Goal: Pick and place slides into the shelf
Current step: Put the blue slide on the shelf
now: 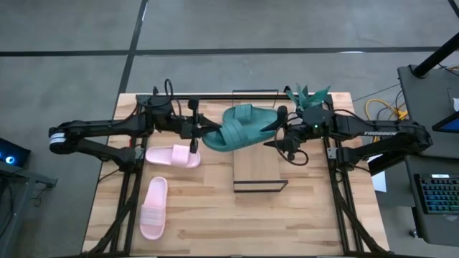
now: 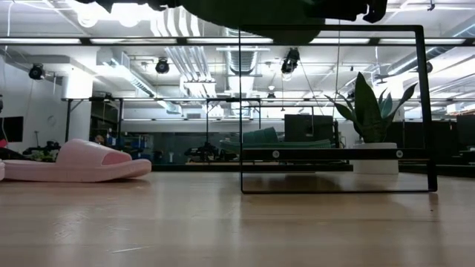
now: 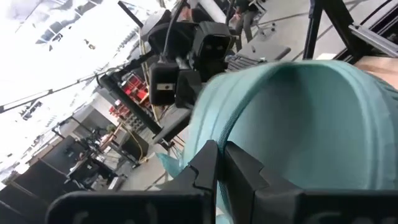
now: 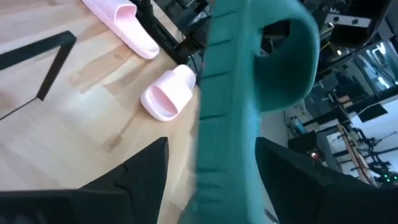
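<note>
My right gripper grabs the teal slide by its heel end (image 1: 265, 132) next, to set it on the shelf (image 1: 258, 168).
One teal slide (image 1: 240, 127) hangs in the air over the far part of the shelf (image 1: 258, 168), between my two grippers. My left gripper (image 1: 195, 134) is shut on its strap's left edge. My right gripper (image 1: 278, 135) is open at its right end, one finger on each side of the sole (image 4: 230, 93). Two pale pink slides (image 1: 172, 156) (image 1: 153, 208) lie sole-down on the table left of the shelf. A second teal slide lies on the shelf, behind the held one. My left gripper pinches the edge of the teal slide's strap, on the side nearest the left arm, between its two fingers (image 3: 242, 168). It comes in about level from the table's left. The slide is lifted clear of the shelf and table. Whether my right gripper touches the slide, I cannot tell.
The shelf's thin dark frame (image 2: 427, 111) stands upright around the plank. A potted plant (image 1: 308, 94) sits at the table's far edge behind the right arm. Bare wood lies near the front edge, to the right of the pink slides.
</note>
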You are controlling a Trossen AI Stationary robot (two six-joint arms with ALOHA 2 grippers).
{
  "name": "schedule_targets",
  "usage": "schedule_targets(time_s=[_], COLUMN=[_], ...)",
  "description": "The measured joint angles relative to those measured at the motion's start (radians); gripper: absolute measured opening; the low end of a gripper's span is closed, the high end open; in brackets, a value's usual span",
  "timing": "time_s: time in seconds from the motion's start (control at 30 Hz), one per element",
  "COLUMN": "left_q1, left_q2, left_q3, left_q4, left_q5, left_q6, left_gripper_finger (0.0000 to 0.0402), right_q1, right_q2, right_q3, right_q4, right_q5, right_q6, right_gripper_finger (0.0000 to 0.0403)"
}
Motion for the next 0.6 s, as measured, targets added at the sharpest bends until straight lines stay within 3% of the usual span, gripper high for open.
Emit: schedule_targets(time_s=[0.1,0.27,0.37,0.53,0.6], left_q1=[0.0,0.0,0.0,0.0,0.0], left_q2=[0.003,0.008,0.009,0.01,0.01], left_q3=[-0.003,-0.002,-0.002,0.001,-0.001], left_q4=[0.014,0.028,0.06,0.069,0.081], left_q5=[0.001,0.001,0.007,0.011,0.011], left_q6=[0.0,-0.001,-0.003,-0.007,-0.035], left_gripper_finger=[0.0,0.0,0.0,0.0,0.0], right_q1=[0.0,0.0,0.0,0.002,0.003], right_q2=[-0.003,-0.001,0.0,0.0,0.0], right_q3=[0.0,0.0,0.0,0.0,0.0], right_q4=[0.005,0.012,0.023,0.016,0.014], right_q5=[0.01,0.124,0.174,0.165,0.164], right_q6=[0.0,0.017,0.03,0.006,-0.007], right_gripper_finger=[0.023,0.0212,0.0165,0.0056,0.0055])
